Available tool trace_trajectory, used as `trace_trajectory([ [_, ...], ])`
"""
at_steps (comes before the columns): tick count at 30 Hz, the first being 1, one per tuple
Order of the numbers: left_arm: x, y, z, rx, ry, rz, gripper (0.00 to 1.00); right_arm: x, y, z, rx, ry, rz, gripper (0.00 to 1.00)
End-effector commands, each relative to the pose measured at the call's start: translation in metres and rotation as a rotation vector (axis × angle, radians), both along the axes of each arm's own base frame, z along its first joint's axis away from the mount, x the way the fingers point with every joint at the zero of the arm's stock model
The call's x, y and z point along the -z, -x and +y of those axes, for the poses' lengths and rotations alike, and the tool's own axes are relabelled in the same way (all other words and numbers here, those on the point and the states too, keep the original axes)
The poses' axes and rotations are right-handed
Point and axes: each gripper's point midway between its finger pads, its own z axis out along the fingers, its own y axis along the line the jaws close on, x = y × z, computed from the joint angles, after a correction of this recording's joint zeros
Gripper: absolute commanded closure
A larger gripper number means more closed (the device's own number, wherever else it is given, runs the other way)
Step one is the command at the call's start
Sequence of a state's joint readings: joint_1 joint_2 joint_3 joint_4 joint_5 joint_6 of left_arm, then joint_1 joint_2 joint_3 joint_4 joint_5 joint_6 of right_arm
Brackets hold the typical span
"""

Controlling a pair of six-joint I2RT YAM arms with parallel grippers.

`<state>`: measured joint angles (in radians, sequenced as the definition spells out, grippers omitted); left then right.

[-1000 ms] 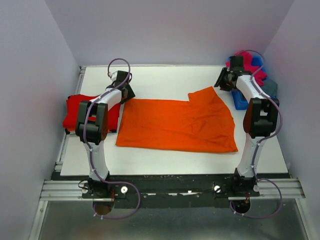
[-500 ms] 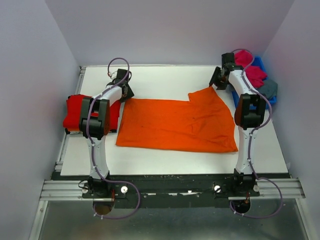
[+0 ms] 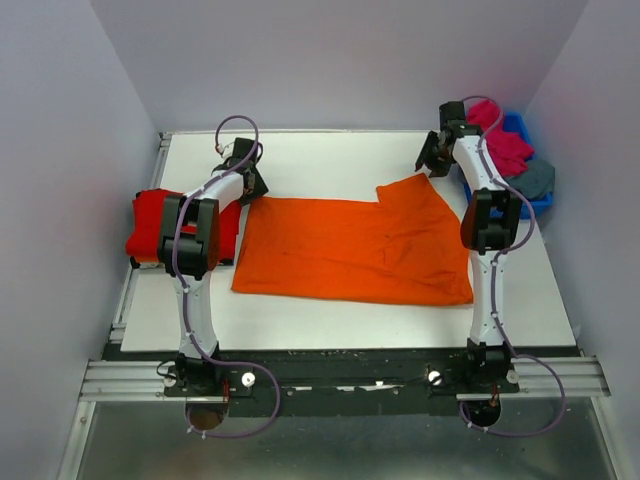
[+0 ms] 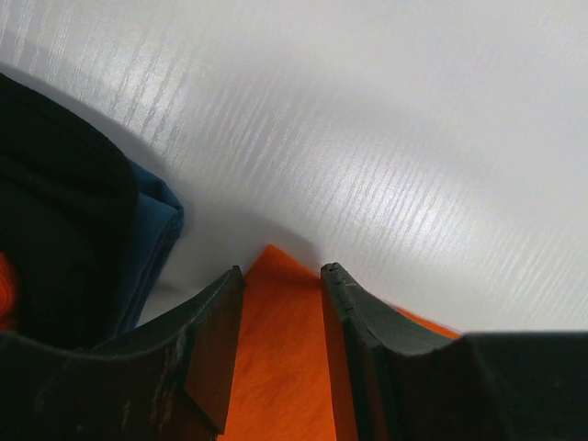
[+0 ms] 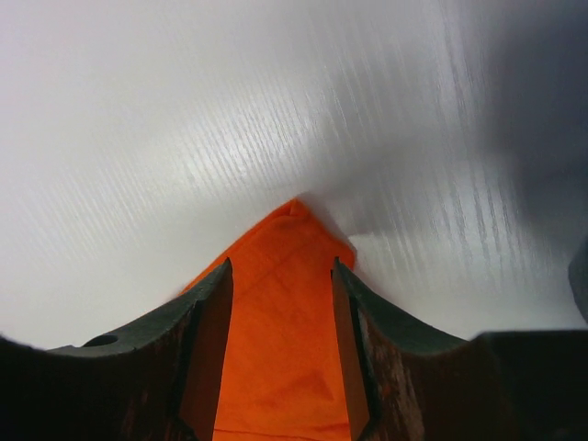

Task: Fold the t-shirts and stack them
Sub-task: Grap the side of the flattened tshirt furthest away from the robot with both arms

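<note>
My right gripper picks up the orange t-shirt's far corner [image 3: 420, 181] [image 5: 291, 243] next, opposite my left gripper's corner, to fold the t-shirt's far edge over evenly.
A bright orange t-shirt [image 3: 350, 245] lies spread flat in the middle of the white table. My left gripper [image 3: 252, 184] is open at its far left corner. In the left wrist view the orange corner [image 4: 280, 349] lies between the open fingers of the left gripper [image 4: 282, 276]. My right gripper [image 3: 431, 158] is open at the shirt's far right corner. The right wrist view shows that corner [image 5: 280, 322] between the fingers of the right gripper [image 5: 280, 266]. A folded red t-shirt [image 3: 150, 225] lies at the left edge. Magenta-pink [image 3: 505, 145] and grey-blue [image 3: 538, 178] shirts lie at the blue bin.
The small blue bin [image 3: 522, 124] stands at the far right against the wall. A blue cloth edge [image 4: 152, 239] shows left of my left fingers. Bare white table [image 3: 340, 155] lies beyond the orange shirt. Walls close in on three sides.
My right gripper has moved left, away from the bin, to the orange shirt's far right corner. My left gripper has barely moved.
</note>
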<state>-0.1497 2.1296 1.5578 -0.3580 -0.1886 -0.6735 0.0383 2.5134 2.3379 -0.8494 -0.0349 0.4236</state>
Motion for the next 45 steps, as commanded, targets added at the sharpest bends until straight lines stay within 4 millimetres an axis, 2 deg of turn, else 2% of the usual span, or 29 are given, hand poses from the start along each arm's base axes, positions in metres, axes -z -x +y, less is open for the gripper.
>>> trace_trajectory([
  [1, -0.025, -0.001, 0.002, 0.012, 0.010, -0.026, 0.48, 0.017, 0.007, -0.001, 0.016, 0.007, 0.080, 0.45],
  [5, -0.033, 0.000, 0.005, 0.013, 0.007, -0.042, 0.48, 0.009, 0.005, -0.015, 0.049, 0.067, 0.053, 0.45],
  [8, -0.038, 0.000, 0.004, 0.018, 0.015, -0.058, 0.48, 0.013, 0.002, -0.003, 0.005, 0.010, 0.036, 0.44],
  [15, -0.043, 0.003, 0.002, 0.039, 0.034, -0.071, 0.47, 0.025, 0.014, -0.005, 0.032, 0.015, 0.104, 0.41],
  [18, -0.046, 0.002, 0.003, 0.043, 0.047, -0.082, 0.47, 0.031, 0.021, -0.005, 0.045, 0.016, 0.143, 0.43],
  [21, -0.046, 0.001, 0.003, 0.049, 0.060, -0.080, 0.47, 0.031, 0.026, 0.000, 0.032, 0.020, 0.153, 0.31],
  [22, -0.047, 0.000, 0.005, 0.046, 0.062, -0.083, 0.47, 0.031, 0.027, -0.003, 0.046, 0.057, 0.146, 0.30],
  [25, -0.044, 0.000, 0.007, 0.049, 0.070, -0.077, 0.47, 0.024, 0.026, 0.006, 0.018, 0.101, 0.115, 0.36],
  [28, -0.042, -0.002, 0.006, 0.056, 0.080, -0.075, 0.47, 0.023, 0.024, 0.023, -0.018, 0.056, 0.101, 0.53],
  [30, -0.039, -0.003, 0.006, 0.055, 0.080, -0.067, 0.47, 0.023, 0.023, 0.022, -0.008, 0.058, 0.105, 0.62],
  [41, -0.016, -0.006, 0.005, 0.064, 0.075, -0.008, 0.47, 0.006, 0.008, 0.016, -0.001, 0.090, 0.021, 0.68],
  [45, -0.008, -0.009, 0.005, 0.065, 0.073, 0.016, 0.48, 0.000, 0.001, 0.006, 0.009, 0.118, -0.010, 0.68],
])
